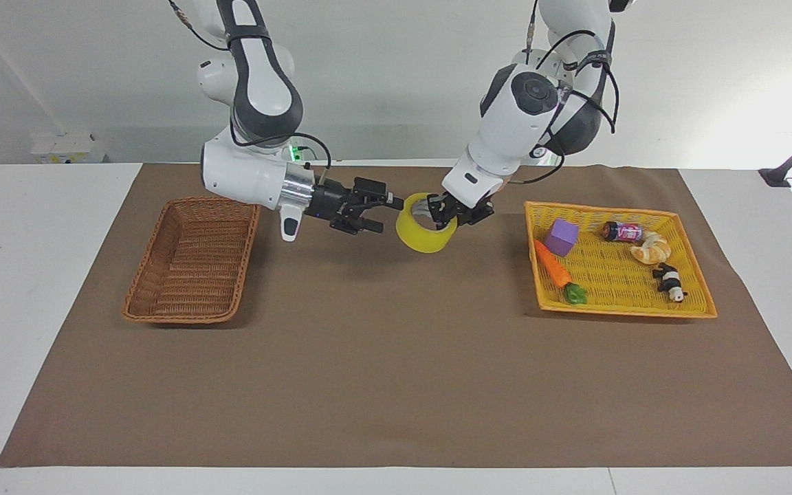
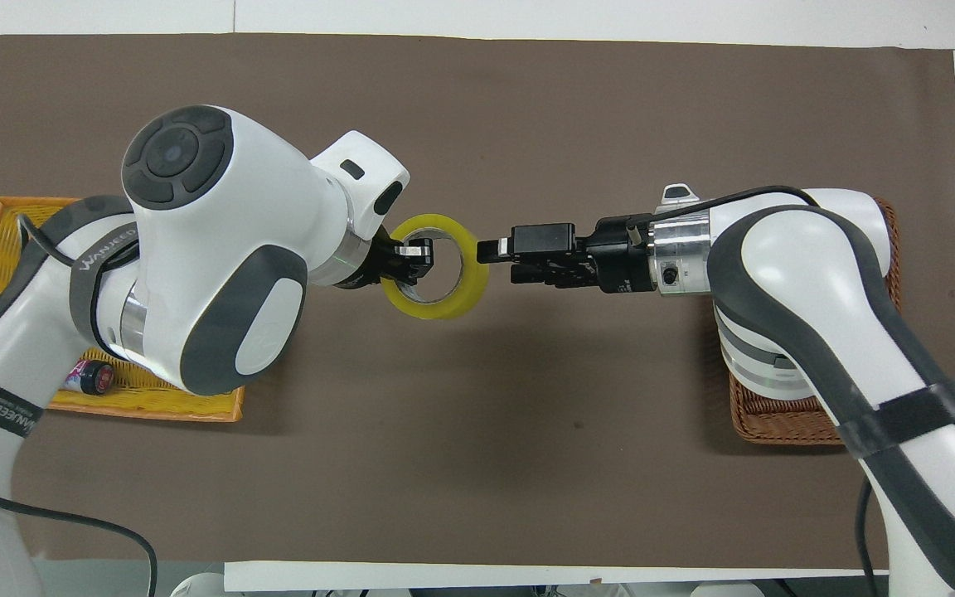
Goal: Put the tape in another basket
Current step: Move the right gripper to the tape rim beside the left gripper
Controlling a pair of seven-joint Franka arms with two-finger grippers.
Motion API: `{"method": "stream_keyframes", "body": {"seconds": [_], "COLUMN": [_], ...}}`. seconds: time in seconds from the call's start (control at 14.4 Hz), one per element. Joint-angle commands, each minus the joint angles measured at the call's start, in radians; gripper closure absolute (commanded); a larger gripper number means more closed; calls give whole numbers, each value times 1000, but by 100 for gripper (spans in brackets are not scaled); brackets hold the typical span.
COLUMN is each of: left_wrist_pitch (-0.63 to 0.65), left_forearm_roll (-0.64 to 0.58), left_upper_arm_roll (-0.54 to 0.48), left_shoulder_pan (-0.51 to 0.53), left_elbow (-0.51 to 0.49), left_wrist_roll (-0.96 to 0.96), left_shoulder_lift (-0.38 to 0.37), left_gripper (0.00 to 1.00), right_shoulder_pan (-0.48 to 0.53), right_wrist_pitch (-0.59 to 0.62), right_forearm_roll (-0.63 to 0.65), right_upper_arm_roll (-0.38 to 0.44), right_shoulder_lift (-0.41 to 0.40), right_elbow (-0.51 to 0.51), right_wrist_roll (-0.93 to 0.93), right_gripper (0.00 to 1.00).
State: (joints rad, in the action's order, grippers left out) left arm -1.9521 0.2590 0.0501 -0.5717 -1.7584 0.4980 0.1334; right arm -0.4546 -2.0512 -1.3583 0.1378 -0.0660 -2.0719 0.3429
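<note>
The tape needs to go into the brown wicker basket point(image 2: 776, 423). My right gripper will grab the tape by its rim point(image 2: 477, 269) next.
The tape point(image 1: 418, 237), a wide yellow roll with a white core, hangs above the middle of the brown mat. My left gripper point(image 1: 437, 212) is shut on its rim, one finger inside the core, as the overhead view shows point(image 2: 411, 259). My right gripper point(image 1: 388, 214) is open and level, its fingertips right at the side of the tape point(image 2: 444, 308) that faces the right arm's end. I cannot tell whether they touch it. The brown wicker basket point(image 1: 190, 261) stands empty toward the right arm's end. In the overhead view the basket point(image 2: 776, 423) is mostly hidden under the right arm.
The shallow yellow tray basket point(image 1: 630, 311) toward the left arm's end holds a purple cube point(image 1: 562, 237), a carrot point(image 1: 553, 265), a small can point(image 1: 621, 231), a bread piece point(image 1: 650, 249) and a panda toy point(image 1: 669, 282).
</note>
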Motion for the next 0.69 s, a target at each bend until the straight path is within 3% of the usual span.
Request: {"method": "stream_keyframes", "body": {"seconds": [0.0, 0.62], "left_wrist_pitch": [5, 12], "left_forearm_roll": [17, 17], "left_upper_arm_roll": [-7, -7], "left_shoulder_pan": [-7, -2], "left_elbow": [7, 7], "left_wrist_roll": [-10, -4], "left_shoulder_lift": [-3, -5], "left_gripper": [100, 100], "right_shoulder_pan": [-3, -47], "right_wrist_pitch": [-24, -81], "right_forearm_roll": [-35, -44], "right_upper_arm_roll": [2, 2], "right_shoulder_lift": [3, -8], "right_elbow": [-16, -14], "right_wrist_roll": [59, 56], "right_gripper": [0, 0]}}
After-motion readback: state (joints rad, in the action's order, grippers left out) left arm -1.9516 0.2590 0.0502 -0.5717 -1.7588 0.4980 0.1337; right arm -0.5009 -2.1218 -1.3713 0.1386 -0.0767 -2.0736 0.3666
